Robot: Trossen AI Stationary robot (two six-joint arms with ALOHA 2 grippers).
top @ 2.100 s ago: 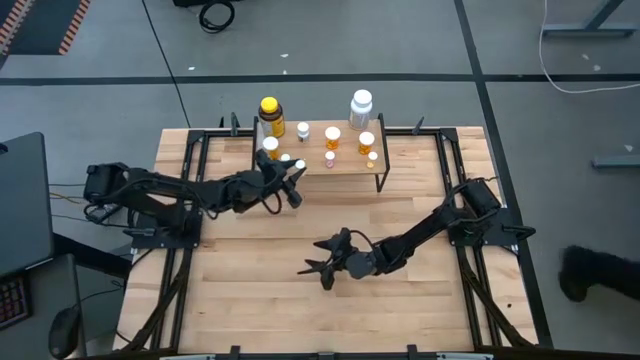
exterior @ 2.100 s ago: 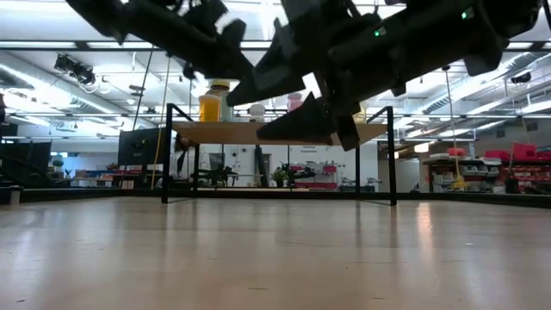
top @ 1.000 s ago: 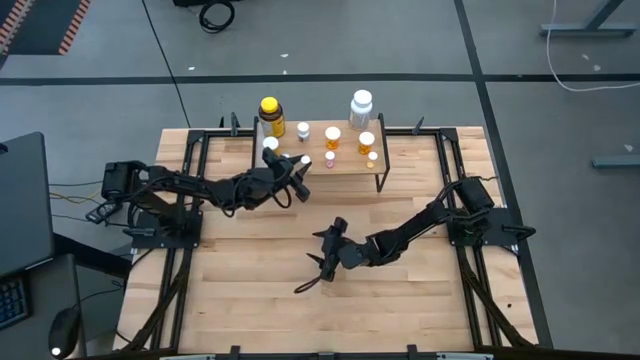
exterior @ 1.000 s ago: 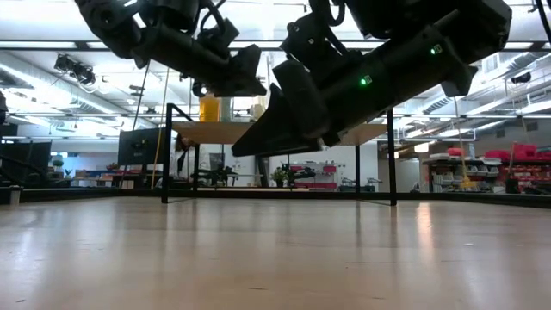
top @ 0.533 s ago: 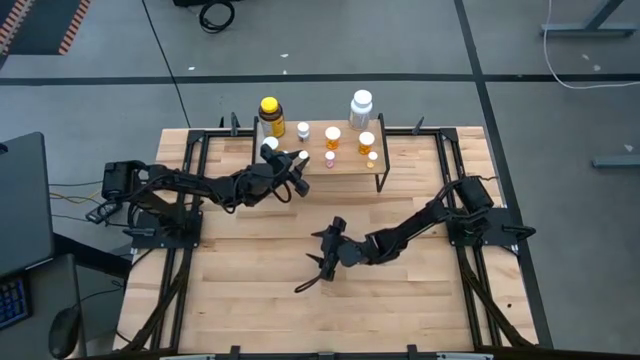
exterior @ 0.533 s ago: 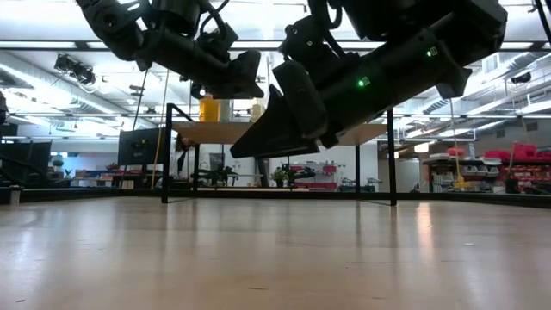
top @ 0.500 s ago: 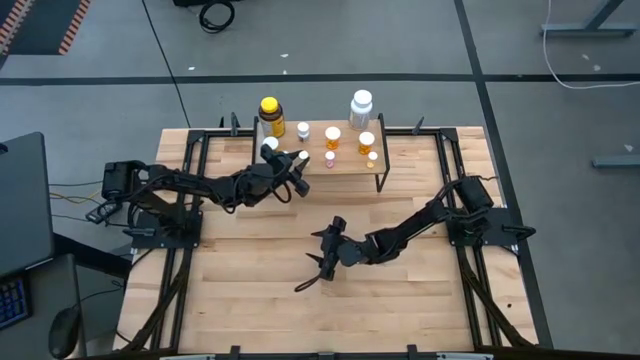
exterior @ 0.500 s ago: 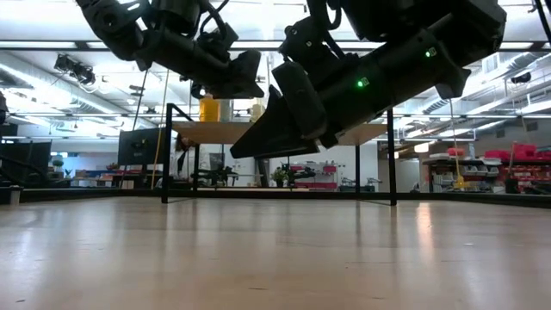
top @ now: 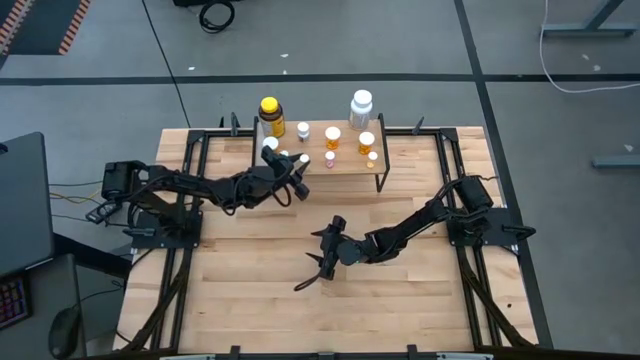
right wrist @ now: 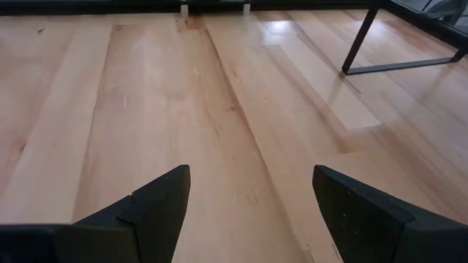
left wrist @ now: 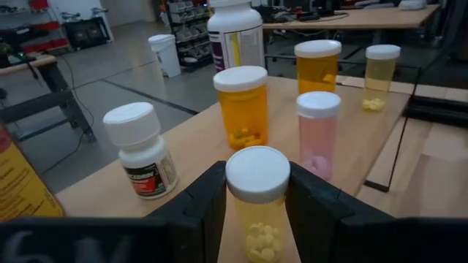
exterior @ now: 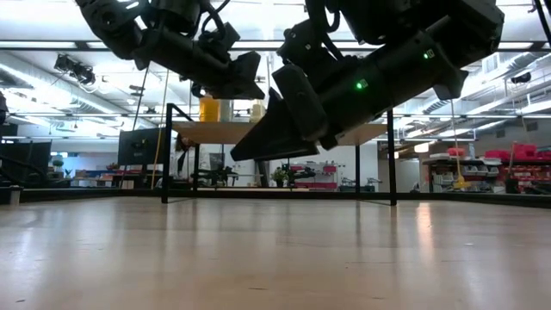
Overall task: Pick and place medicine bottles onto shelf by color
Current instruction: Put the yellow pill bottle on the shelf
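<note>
I should release the pale yellow vial from my left gripper. The lower part of the vial is upright down at the shelf plank, so the vial would stay standing.
My left gripper [top: 297,166] is at the shelf's [top: 346,160] near left corner, shut on a pale yellow vial [left wrist: 257,208] with a white cap. The left wrist view shows what stands on the plank beyond it. There is a small white bottle [left wrist: 139,150], two orange vials [left wrist: 241,106] [left wrist: 317,64] and a pink vial [left wrist: 319,131]. There is also a pale yellow vial [left wrist: 382,71], the big white bottle [left wrist: 235,33] and the big yellow bottle [left wrist: 18,183]. My right gripper [top: 320,262] hangs open over the middle of the table. My left gripper pinches the vial's body [left wrist: 257,232] just under its white cap, one finger [left wrist: 207,201] on each side. The fingers come in roughly level from the table's left. The vial stands upright. The gripper hides its base, so I cannot tell whether it rests on the plank.
The shelf's black legs [exterior: 165,155] stand at the table's far side, and one shows in the right wrist view [right wrist: 362,40]. Bare wooden tabletop [top: 260,290] lies under and around my right gripper [right wrist: 250,175]. Black frame rails [top: 180,290] run along the table's left and right edges.
</note>
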